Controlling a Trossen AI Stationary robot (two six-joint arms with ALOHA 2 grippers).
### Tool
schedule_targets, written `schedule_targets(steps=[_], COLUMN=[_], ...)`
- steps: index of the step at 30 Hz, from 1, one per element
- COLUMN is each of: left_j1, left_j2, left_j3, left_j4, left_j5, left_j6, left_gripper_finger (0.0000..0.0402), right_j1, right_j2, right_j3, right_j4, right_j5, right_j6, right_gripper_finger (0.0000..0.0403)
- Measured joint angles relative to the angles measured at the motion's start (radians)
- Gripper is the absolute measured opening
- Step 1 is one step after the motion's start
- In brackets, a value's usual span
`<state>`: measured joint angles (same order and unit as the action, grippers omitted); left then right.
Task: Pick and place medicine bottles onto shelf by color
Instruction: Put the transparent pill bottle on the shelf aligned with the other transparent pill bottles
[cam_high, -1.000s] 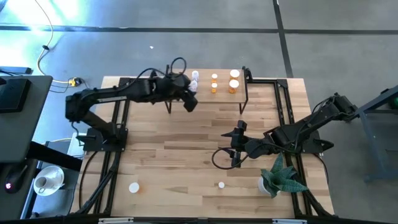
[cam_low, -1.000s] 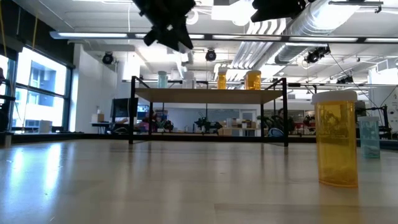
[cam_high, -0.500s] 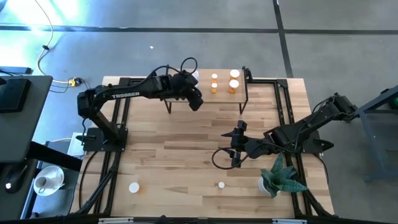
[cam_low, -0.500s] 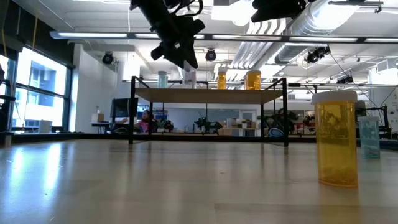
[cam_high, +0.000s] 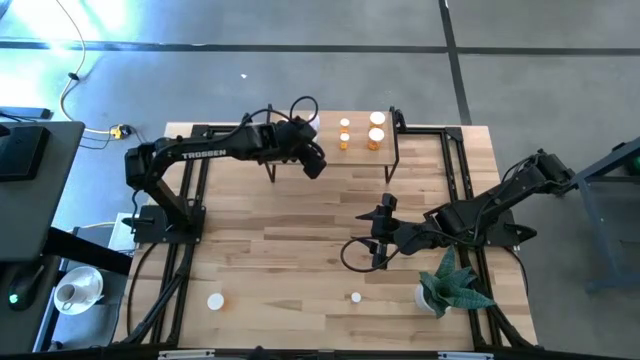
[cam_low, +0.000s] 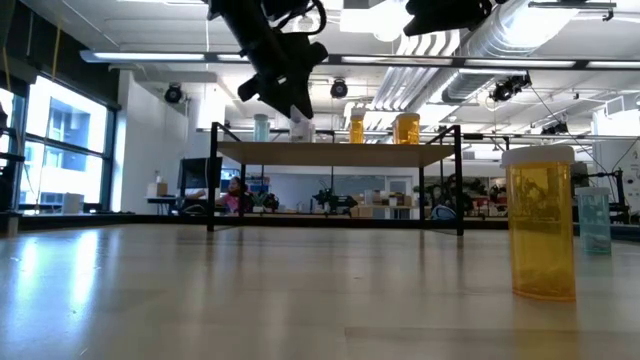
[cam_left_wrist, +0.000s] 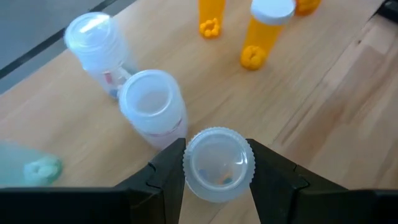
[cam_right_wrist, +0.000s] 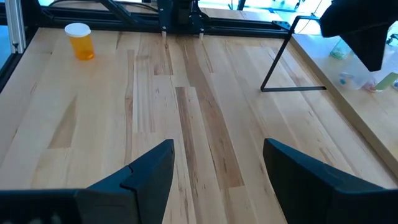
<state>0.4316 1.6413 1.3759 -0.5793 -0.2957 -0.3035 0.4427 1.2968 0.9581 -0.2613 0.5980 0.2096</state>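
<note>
My left gripper should open now, because the whitish bottle (cam_left_wrist: 219, 165) is level with its row inside the shelf's edge and the bottle would stay standing.
My left gripper (cam_high: 313, 162) hangs over the left part of the shelf (cam_high: 360, 160), shut on a small whitish medicine bottle (cam_left_wrist: 217, 165). Two more whitish bottles (cam_left_wrist: 152, 106) stand on the shelf just beyond it, with a pale green one (cam_low: 261, 127) to the left and orange ones (cam_high: 376, 130) to the right. My right gripper (cam_high: 378, 240) waits open above the middle of the table. In the right wrist view an orange bottle (cam_right_wrist: 79, 40) stands on the tabletop. My left gripper pinches the whitish bottle's round sides just under its white cap (cam_left_wrist: 188, 171) between its two fingers (cam_left_wrist: 165, 180). The fingers slant down from the table's left. The bottle stands upright, cap up; whether its base touches the shelf I cannot tell.
A large orange bottle (cam_low: 541, 222) stands near the table's front edge. Two white-capped bottles (cam_high: 215, 300) (cam_high: 356, 296) stand on the near part of the table, and a potted plant (cam_high: 452, 282) stands at the near right. Black frame rails run along both sides.
My left gripper has carried the whitish bottle down and toward the table's right, closer to the shelf top, tipping further downward; it has stayed shut on the bottle. In the last half second it has hardly moved.
</note>
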Motion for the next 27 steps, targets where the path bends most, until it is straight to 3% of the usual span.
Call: schedule_targets(steps=[27], left_j1=[-0.001], left_j2=[0.008], left_j3=[-0.006], left_j4=[0.009], left_j5=[-0.023], left_j6=[0.000], left_gripper_finger=[0.0138], right_j1=[0.000], right_j2=[0.000], right_j3=[0.000], right_j4=[-0.004], right_j5=[0.000], right_j6=[-0.001], right_gripper_finger=[0.0238])
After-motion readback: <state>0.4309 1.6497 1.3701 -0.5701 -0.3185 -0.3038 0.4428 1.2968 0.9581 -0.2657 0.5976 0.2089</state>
